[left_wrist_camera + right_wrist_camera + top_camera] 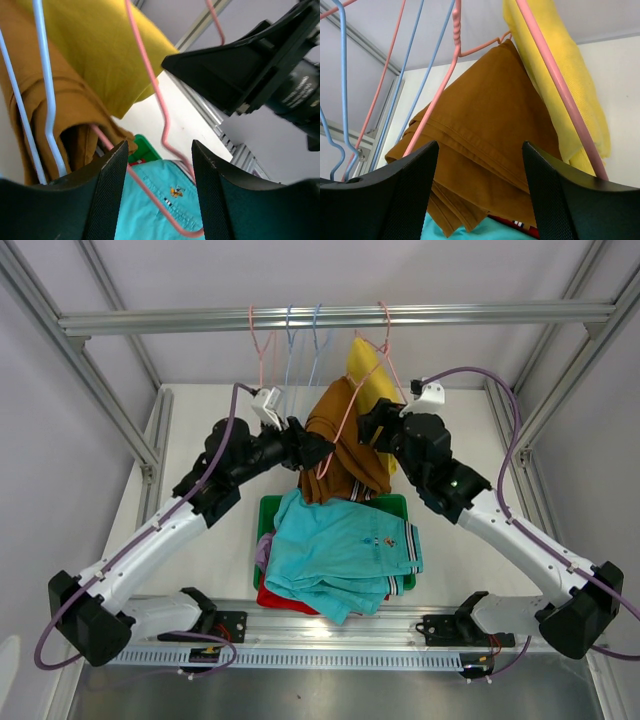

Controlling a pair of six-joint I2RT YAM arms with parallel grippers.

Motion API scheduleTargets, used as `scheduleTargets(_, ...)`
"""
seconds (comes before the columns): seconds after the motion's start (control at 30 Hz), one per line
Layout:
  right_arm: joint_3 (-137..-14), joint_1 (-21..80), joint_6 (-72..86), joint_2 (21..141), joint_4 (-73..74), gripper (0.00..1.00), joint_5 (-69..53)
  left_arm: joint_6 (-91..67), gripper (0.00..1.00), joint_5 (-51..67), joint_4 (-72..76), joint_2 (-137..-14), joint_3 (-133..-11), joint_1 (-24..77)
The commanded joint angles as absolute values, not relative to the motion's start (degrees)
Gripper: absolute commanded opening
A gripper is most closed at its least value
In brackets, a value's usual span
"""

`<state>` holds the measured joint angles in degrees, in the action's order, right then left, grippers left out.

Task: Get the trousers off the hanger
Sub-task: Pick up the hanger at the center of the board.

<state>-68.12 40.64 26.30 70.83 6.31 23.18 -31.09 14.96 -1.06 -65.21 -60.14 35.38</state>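
Observation:
I will grab the pink hanger's bare side wire with my left gripper next. That leaves the hanger's hook and the brown trousers free, so the trousers can come off.
Brown trousers hang folded over a pink hanger, with yellow trousers on a hanger behind them. Teal trousers lie on top of a pile in the tray, over red and lilac ones. My left gripper is at the brown pair's left side, open. In the left wrist view the pink hanger wire passes between the fingers without being clamped. My right gripper is open at the right side, the brown trousers just beyond its fingers.
A green tray holds the pile below the hangers. Several bare pink and blue hangers hang from the metal rail to the left. Frame posts stand at both sides. The two grippers are close together around the brown pair.

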Motion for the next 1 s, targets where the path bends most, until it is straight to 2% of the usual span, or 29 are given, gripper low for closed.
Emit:
scheduleTargets(0.0,-68.1,39.7,27.2,69.4,4.6,0.73,22.0,-31.3,0.57,19.1,4.3,-66.3,-64.9,34.8)
scheduleTargets(0.13,-66.8,39.4,27.5,68.6,3.9,0.73,21.3,-33.1,0.55,23.3,5.2,-69.2,-68.3,35.2)
scheduleTargets(0.27,-65.1,38.8,27.7,67.2,3.4,0.73,20.7,-31.1,0.55,22.8,0.5,-73.8,-76.2,36.9)
scheduleTargets(0.37,-64.4,38.2,27.2,65.7,3.7,0.74,20.0,-28.6,0.54,20.1,-9.7,-78.9,-81.8,37.4)
scheduleTargets(0.7,-61.3,36.0,26.7,63.2,2.5,0.74,16.3,-21.0,0.58,6.6,-13.2,-77.3,-82.2,37.4)
scheduleTargets(0.83,-60.4,35.9,26.9,63.2,2.0,0.75,16.0,-20.9,0.59,8.3,-13.0,-78.4,-82.5,37.4)
scheduleTargets(0.97,-59.9,35.3,27.0,62.8,2.5,0.75,15.8,-23.5,0.58,16.2,-11.9,-82.1,-84.1,37.4)
